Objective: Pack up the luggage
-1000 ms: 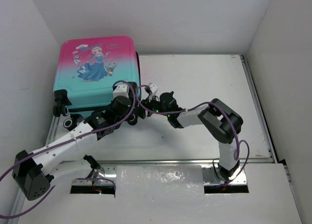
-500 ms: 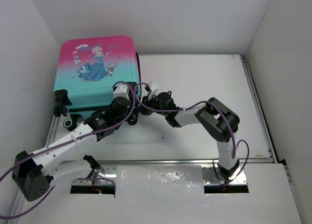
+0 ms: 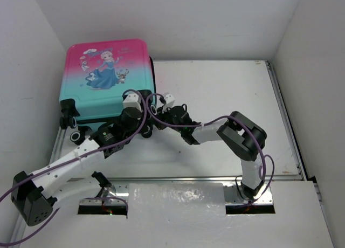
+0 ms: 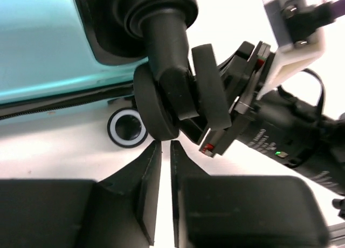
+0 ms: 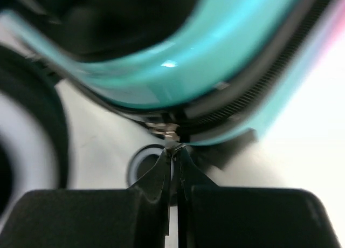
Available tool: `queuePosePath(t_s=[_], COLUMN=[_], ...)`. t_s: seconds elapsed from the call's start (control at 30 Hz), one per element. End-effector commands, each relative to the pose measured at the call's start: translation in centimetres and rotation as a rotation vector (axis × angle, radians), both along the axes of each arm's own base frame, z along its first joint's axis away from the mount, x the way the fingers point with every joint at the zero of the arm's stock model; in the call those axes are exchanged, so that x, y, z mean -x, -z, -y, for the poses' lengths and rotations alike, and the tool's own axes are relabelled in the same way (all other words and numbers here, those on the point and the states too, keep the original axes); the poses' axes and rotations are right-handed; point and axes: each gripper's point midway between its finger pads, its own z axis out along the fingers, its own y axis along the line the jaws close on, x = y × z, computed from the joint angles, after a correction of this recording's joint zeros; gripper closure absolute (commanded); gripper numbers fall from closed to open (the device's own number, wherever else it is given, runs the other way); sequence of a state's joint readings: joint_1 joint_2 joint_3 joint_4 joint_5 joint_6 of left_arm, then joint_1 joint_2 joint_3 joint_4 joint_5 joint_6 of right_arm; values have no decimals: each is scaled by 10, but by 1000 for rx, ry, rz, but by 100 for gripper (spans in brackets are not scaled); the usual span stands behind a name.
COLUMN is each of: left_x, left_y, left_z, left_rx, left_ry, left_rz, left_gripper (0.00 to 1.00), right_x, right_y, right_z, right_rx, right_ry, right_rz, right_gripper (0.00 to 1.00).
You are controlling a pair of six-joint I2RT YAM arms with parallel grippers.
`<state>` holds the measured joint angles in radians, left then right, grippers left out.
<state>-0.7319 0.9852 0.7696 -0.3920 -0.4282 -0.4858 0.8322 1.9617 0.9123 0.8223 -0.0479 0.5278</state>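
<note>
My left gripper is shut short of the black caster wheel. It will next open again, then move toward the teal shell (image 4: 38, 38) to grab the wheel.
The luggage (image 3: 105, 81) lies flat and closed at the back left, its pink-to-teal lid with the princess picture facing up. Both grippers meet at its near right corner, by the black wheels. My right gripper (image 3: 154, 110) (image 5: 173, 149) is shut on the small metal zipper pull (image 5: 171, 132) that hangs from the zipper track (image 5: 259, 91) under the teal shell (image 5: 215, 54). My left gripper (image 3: 146, 128) (image 4: 165, 145) is shut with nothing between its fingers. Its tips sit just below a black wheel (image 4: 159, 105), beside the teal shell (image 4: 38, 38).
A second wheel with a white ring (image 4: 126, 128) lies on the white table (image 3: 226, 97) near the left fingertips. White walls close in at the left and back. The right arm's body (image 4: 269, 124) crowds the space to the right of the left gripper.
The right gripper has slid left to the luggage's corner and shut on the zipper pull. The left arm has drawn back slightly to the left and stays shut.
</note>
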Motion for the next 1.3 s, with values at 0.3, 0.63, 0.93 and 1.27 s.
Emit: queuePosePath(t_s=[0.3, 0.63, 0.93, 1.27], left_x=[-10, -13, -27, -34], left_y=[-46, -55, -67, -44], left_z=[11, 5, 10, 5], left_rx=[113, 96, 61, -146], left_ry=[6, -52, -102, -143], left_rz=[135, 100, 62, -82], left_gripper=[100, 79, 0, 0], right_x=[-76, -37, -25, -38], right_y=[-24, -42, -24, 1], right_z=[78, 43, 67, 136], right_rx=[138, -57, 65, 132], right_ry=[454, -2, 28, 242], right_rz=[119, 227, 170, -2], right_gripper=[100, 53, 1, 1])
